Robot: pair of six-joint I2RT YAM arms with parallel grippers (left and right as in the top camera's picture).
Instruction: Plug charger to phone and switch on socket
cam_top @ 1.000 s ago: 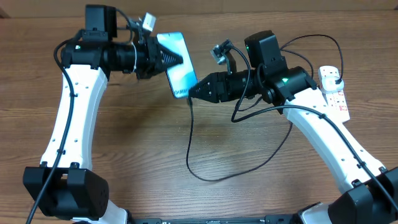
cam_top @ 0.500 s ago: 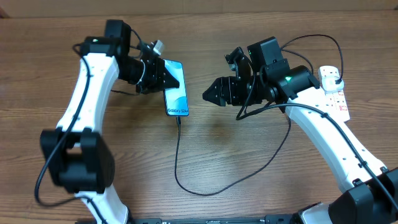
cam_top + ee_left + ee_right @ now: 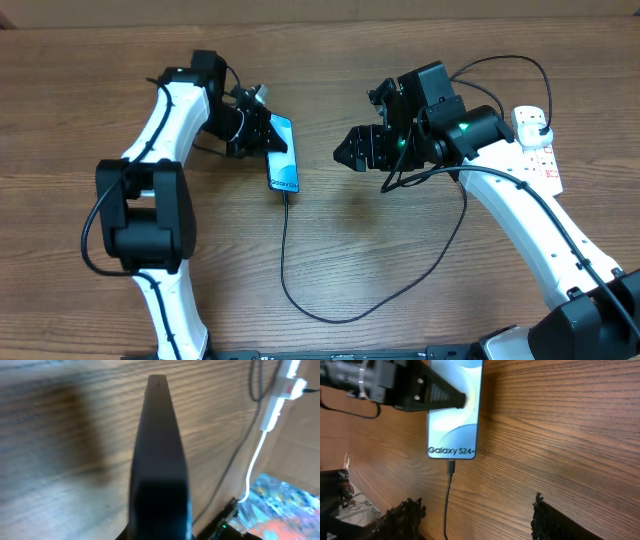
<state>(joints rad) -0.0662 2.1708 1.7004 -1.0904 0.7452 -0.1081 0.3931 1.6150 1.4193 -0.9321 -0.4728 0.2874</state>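
Observation:
The phone's edge [image 3: 268, 177] tilts above the tabletop with its shadow lying apart, so the phone comes down next, still tilted, and will settle flat only as my left gripper releases it.
The phone [image 3: 283, 160] shows its lit blue-and-white screen, and my left gripper [image 3: 270, 140] is shut on its upper part. In the right wrist view the phone [image 3: 454, 410] reads "Galaxy S24+", with the left fingers [image 3: 437, 397] across it. The left wrist view sees the phone [image 3: 160, 460] edge-on as a dark blade. The charger [image 3: 284, 255] has its connector [image 3: 451, 466] in the phone's bottom end; the black cable loops across the table toward the socket [image 3: 537, 150] at the far right. My right gripper [image 3: 347, 153] is open, right of the phone, holding nothing.
A white plug [image 3: 536, 122] sits in the socket's far end. The socket's thick white cord [image 3: 254, 465] runs off the table's edge. The right gripper's dark fingers [image 3: 402, 517] straddle bare wood and the cable. The cable's slack loop [image 3: 330, 315] lies near the table's front.
The right gripper has let go of the connector, opened and drawn back to the right. The left arm has brought the phone lower and toward the front, with the cable plugged into it.

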